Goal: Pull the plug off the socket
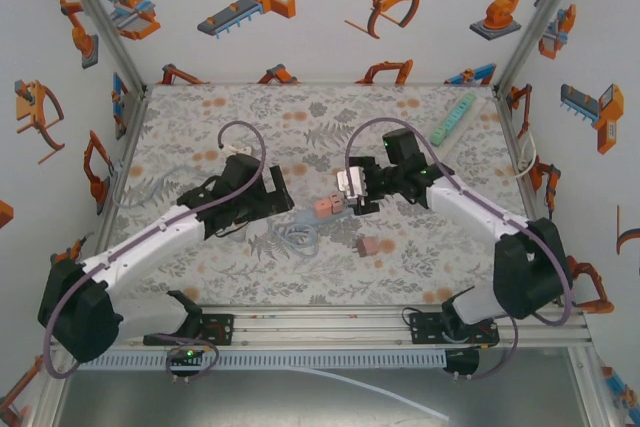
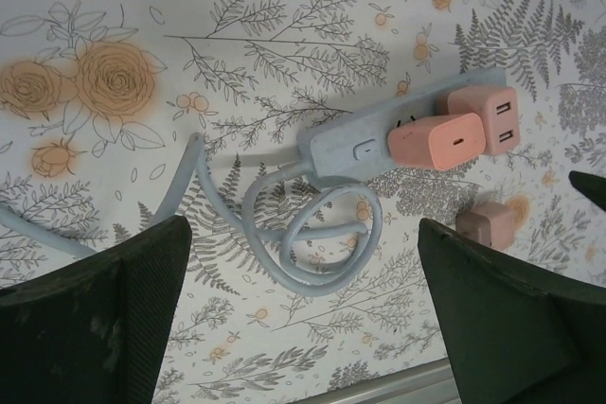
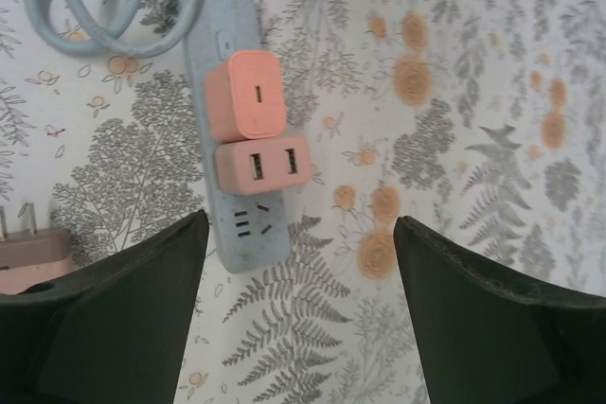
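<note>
Next, my right gripper grabs the plug's short ends to pull the USB plug [image 3: 264, 166] off the socket [image 3: 248, 229]. Its fingers stay free of the neighbouring plug.
A blue-grey power strip [image 2: 341, 144] lies mid-table with its cable coiled [image 2: 312, 234] beside it. Two pink plugs sit in it side by side: a single-port one [image 3: 246, 95] and a two-port USB one [image 3: 263, 166]. The strip's end socket [image 3: 248, 229] is bare. A third pink plug [image 1: 366, 245] lies loose on the cloth, apart from the strip. My left gripper [image 2: 303, 319] is open above the cable coil, short of the strip. My right gripper [image 3: 301, 319] is open too, hovering just past the strip's free end with nothing between its fingers [image 3: 123, 309].
A green power strip [image 1: 455, 117] lies at the back right corner. A white cable [image 1: 525, 162] runs along the right wall and the blue-grey strip's cable [image 1: 140, 187] runs to the left. An aluminium rail [image 1: 320, 327] borders the near edge.
</note>
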`<state>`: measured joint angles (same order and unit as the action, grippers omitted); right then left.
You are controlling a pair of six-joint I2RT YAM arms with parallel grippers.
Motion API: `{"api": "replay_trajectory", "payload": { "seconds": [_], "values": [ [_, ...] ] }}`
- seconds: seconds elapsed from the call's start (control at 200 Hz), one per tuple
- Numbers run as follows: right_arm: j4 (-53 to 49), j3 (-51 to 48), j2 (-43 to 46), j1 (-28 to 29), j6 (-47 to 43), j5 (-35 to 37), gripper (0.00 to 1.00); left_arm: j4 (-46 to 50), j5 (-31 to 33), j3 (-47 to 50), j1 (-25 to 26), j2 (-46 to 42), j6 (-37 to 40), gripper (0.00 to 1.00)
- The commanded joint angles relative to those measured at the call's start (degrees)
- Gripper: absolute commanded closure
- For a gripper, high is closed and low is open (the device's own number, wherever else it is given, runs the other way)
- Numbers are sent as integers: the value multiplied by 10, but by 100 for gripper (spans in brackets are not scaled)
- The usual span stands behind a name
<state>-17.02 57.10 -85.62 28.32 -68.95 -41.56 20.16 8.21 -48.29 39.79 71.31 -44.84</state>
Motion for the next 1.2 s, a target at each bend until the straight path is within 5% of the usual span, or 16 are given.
{"api": "replay_trajectory", "payload": {
  "seconds": [0.0, 0.586, 1.192],
  "values": [
    [-62, 38, -33, 13, -37, -27, 29, 1, -29, -16, -2, 41, -31, 3],
    [-94, 111, -162, 26, -37, -33, 41, -9, -33, -45, 3, 177, -44, 4],
    [-144, 145, -173, 31, -36, -43, 60, 0, -18, -52, 21, 229, -36, 13]
  ]
}}
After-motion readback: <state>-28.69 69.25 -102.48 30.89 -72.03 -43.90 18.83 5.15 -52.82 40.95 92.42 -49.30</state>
